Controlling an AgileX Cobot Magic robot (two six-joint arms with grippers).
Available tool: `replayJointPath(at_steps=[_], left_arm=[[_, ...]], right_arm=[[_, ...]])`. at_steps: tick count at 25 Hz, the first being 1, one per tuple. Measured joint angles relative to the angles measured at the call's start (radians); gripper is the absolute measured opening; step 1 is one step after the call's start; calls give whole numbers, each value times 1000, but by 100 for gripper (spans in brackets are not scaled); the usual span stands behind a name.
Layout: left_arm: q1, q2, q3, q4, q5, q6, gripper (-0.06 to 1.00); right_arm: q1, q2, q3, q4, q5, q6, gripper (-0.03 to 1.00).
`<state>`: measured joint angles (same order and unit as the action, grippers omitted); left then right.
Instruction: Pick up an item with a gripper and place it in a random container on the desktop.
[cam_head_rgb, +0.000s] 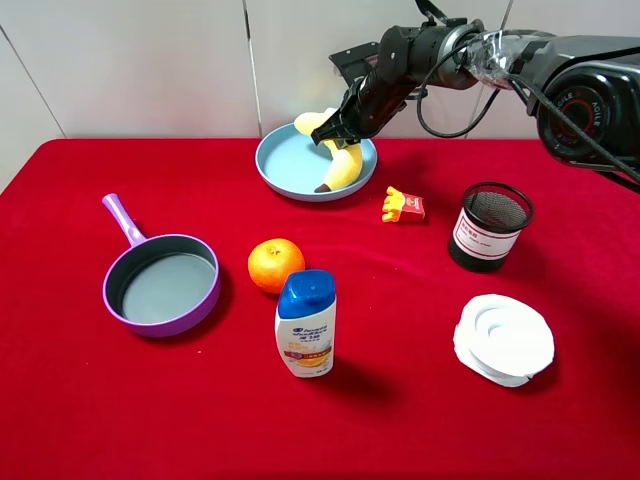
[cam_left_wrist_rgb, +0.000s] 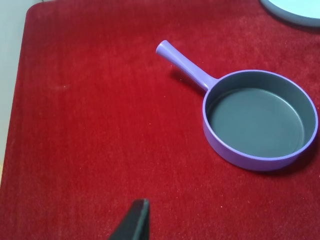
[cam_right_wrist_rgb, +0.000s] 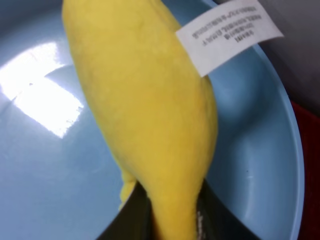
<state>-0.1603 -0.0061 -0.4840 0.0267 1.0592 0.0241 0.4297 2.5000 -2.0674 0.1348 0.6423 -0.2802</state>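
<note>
The banana's dark stem tip is inside the light-blue plate's rim and the banana would lie there, so it is time for my right gripper to open.
The pale-yellow toy banana lies over the light-blue plate at the back of the red desktop, its dark stem tip pointing toward the plate's front rim. My right gripper reaches in from the right and is shut on the banana's upper part. In the right wrist view the banana with its white tag fills the picture above the plate, with black fingers on both sides of it. Of my left gripper only one black fingertip shows, above bare cloth.
A purple frying pan lies at the left and also shows in the left wrist view. An orange and a shampoo bottle stand mid-table. A fries toy, a black mesh cup and a white round object are at the right.
</note>
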Motion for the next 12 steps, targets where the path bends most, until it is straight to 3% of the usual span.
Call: replayJointPath(at_steps=[12], left_arm=[[0, 0, 0, 0, 0, 0, 99]], right_arm=[[0, 0, 0, 0, 1, 0, 9]])
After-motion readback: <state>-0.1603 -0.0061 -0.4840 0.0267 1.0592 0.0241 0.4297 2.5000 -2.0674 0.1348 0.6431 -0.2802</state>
